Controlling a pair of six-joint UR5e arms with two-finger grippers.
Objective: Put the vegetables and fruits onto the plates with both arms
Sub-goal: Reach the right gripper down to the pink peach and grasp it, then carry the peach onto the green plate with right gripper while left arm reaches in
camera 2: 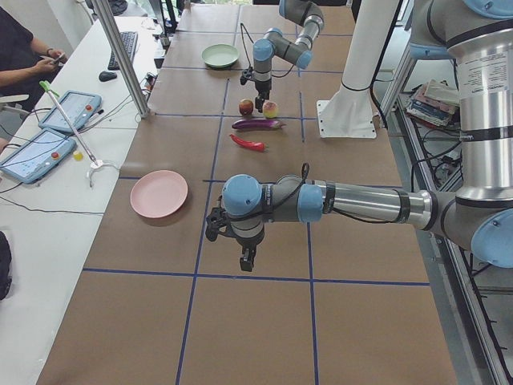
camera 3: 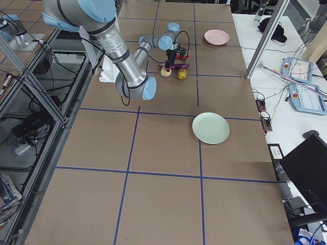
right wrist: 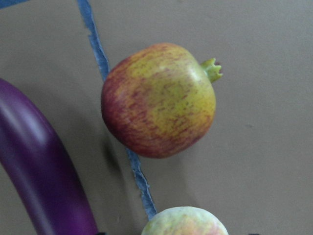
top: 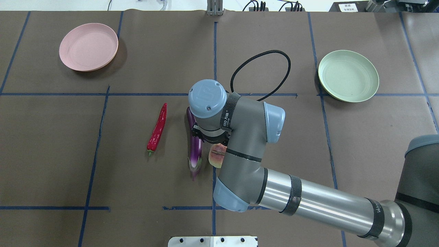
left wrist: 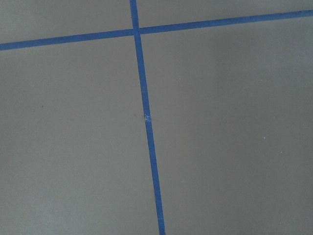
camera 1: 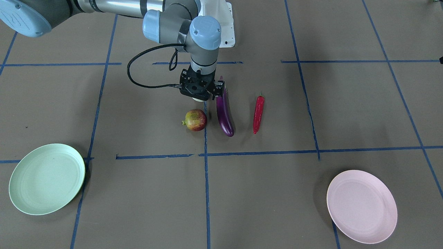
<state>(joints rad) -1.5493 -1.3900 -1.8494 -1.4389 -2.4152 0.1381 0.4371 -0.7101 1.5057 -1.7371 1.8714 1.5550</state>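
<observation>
My right gripper grabs the pinkish-yellow peach's rounded body (right wrist: 184, 223) next, to put the peach onto a plate.
My right gripper (camera 1: 200, 94) is open and stands low over the pinkish-yellow peach (top: 217, 155), which shows between its jaws in the right wrist view (right wrist: 185, 223). The purple eggplant (camera 1: 224, 116) lies right beside the gripper. The red-yellow pomegranate (camera 1: 196, 120) lies just beyond the peach and sits in the middle of the right wrist view (right wrist: 159, 98). The red chili (camera 1: 258, 114) lies apart from the eggplant. The mint green plate (camera 1: 46, 178) and the pink plate (camera 1: 361, 206) are both empty. My left gripper (camera 2: 247, 258) hangs over bare table near the pink plate (camera 2: 159, 193); I cannot tell whether it is open or shut.
Blue tape lines (left wrist: 146, 122) cross the brown table. The white base block (top: 212, 241) sits at the robot's edge. Operators' tablets (camera 2: 36, 156) lie on the side bench, off the table.
</observation>
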